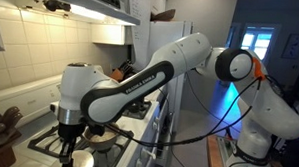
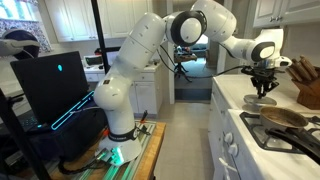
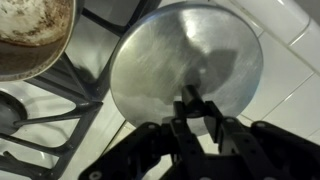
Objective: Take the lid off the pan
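Note:
My gripper holds the lid partly above the burner grate and should move it about 6 cm to the left and about 4 cm down first, then let go. The lid would fall across the stove's edge if I opened now.
In the wrist view my gripper is shut on the small dark knob of the shiny silver lid. The lid hangs under the fingers, off the pan, above the stove's edge and the white counter. The pan, with its brownish inside open, sits on the burner grate at the upper left, beside the lid. In an exterior view the gripper holds the lid low over the counter, and the pan stands on the stove to its right. The gripper also shows with the lid below it.
Black burner grates run under and beside the lid. A wooden knife block stands on the counter behind the stove. A dark laptop and the robot's base stand on the floor side.

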Robot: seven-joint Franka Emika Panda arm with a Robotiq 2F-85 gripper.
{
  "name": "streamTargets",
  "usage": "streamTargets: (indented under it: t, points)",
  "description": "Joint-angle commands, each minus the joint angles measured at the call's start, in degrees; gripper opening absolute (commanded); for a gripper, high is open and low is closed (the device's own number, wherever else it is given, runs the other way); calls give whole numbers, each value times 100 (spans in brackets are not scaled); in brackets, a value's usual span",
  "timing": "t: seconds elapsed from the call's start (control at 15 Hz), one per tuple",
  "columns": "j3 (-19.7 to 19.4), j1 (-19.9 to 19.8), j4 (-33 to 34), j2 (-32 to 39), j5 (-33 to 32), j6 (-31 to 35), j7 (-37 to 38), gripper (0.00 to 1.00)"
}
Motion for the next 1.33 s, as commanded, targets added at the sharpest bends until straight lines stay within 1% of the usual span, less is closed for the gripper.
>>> streamTargets:
  t: [0.0,0.47,1.27]
  points:
    - [-2,120,525,448,-169,38,25,6]
    - [14,248,941,821,-131,5,8,6]
    - [13,390,1494,1243,-124,-71,-6,6]
